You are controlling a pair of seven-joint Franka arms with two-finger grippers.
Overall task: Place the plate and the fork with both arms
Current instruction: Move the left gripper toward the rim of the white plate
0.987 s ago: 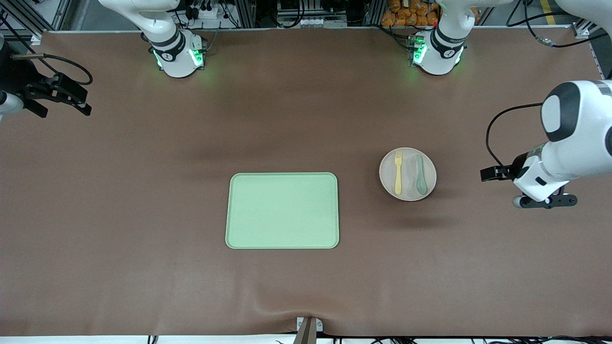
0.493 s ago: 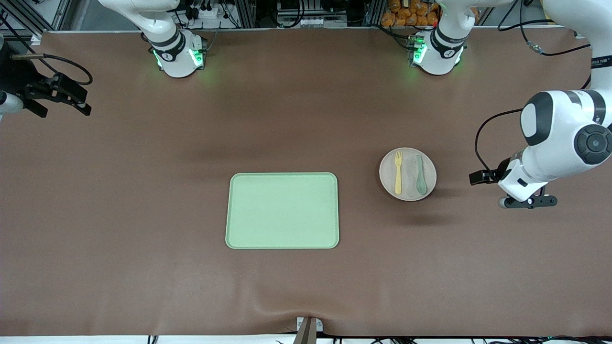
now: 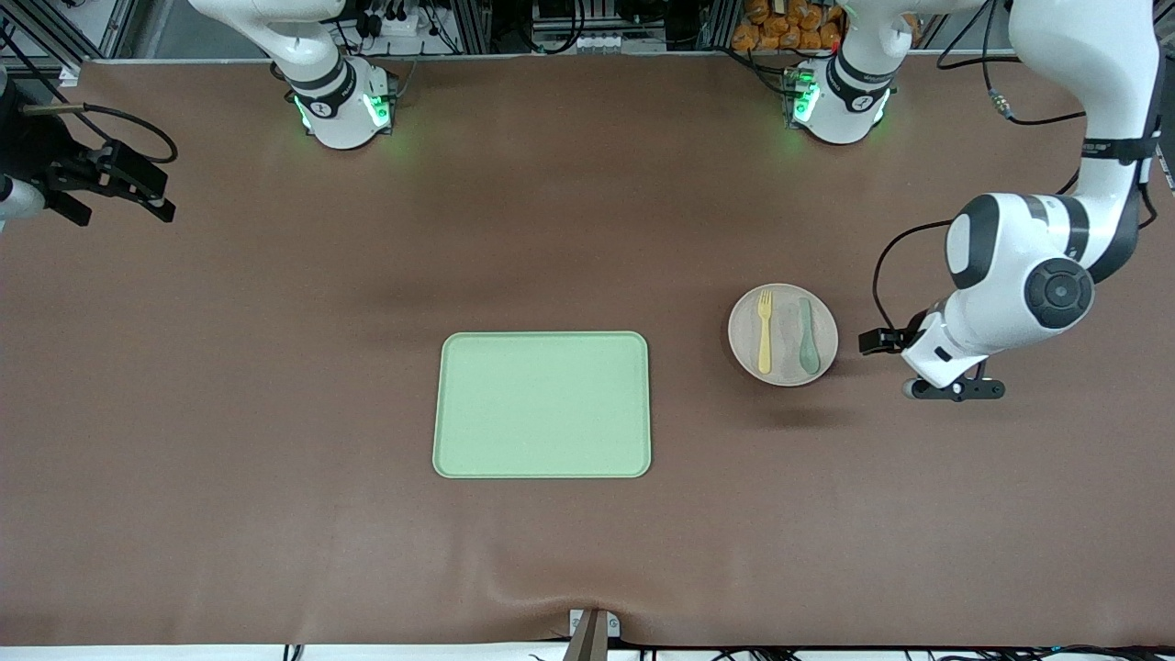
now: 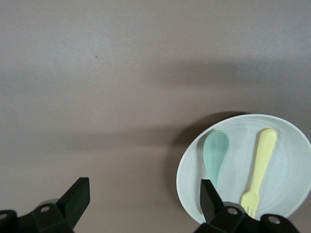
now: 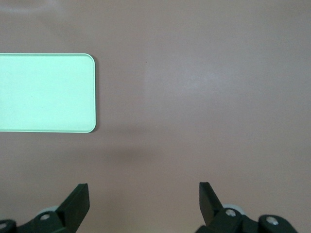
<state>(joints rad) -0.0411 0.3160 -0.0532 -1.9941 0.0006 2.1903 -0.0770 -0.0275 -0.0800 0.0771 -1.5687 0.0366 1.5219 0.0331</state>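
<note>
My left gripper grabs the plate's rim beside the teal spoon [image 3: 807,335] next, to set the plate on the light-green tray.
The round pale plate [image 3: 782,363] lies on the brown table, toward the left arm's end from the tray. On it lie the yellow fork [image 3: 765,332] and a teal spoon [image 3: 807,335], side by side. My left gripper [image 3: 955,389] hangs open over the bare table just beside the plate, toward the left arm's end. In the left wrist view the left gripper [image 4: 144,188] is empty, and the plate [image 4: 291,160], fork [image 4: 261,162] and spoon [image 4: 215,153] show past one finger. My right gripper [image 3: 162,200] waits open at the right arm's end of the table. In its own view the right gripper [image 5: 144,190] holds nothing.
A rectangular light-green tray [image 3: 542,404] lies empty near the table's middle, and its corner [image 5: 46,92] shows in the right wrist view. A small bracket [image 3: 592,629] sits at the table's edge nearest the front camera.
The left arm has swung in from the table's end toward the plate, its gripper still open. The right arm has not moved.
</note>
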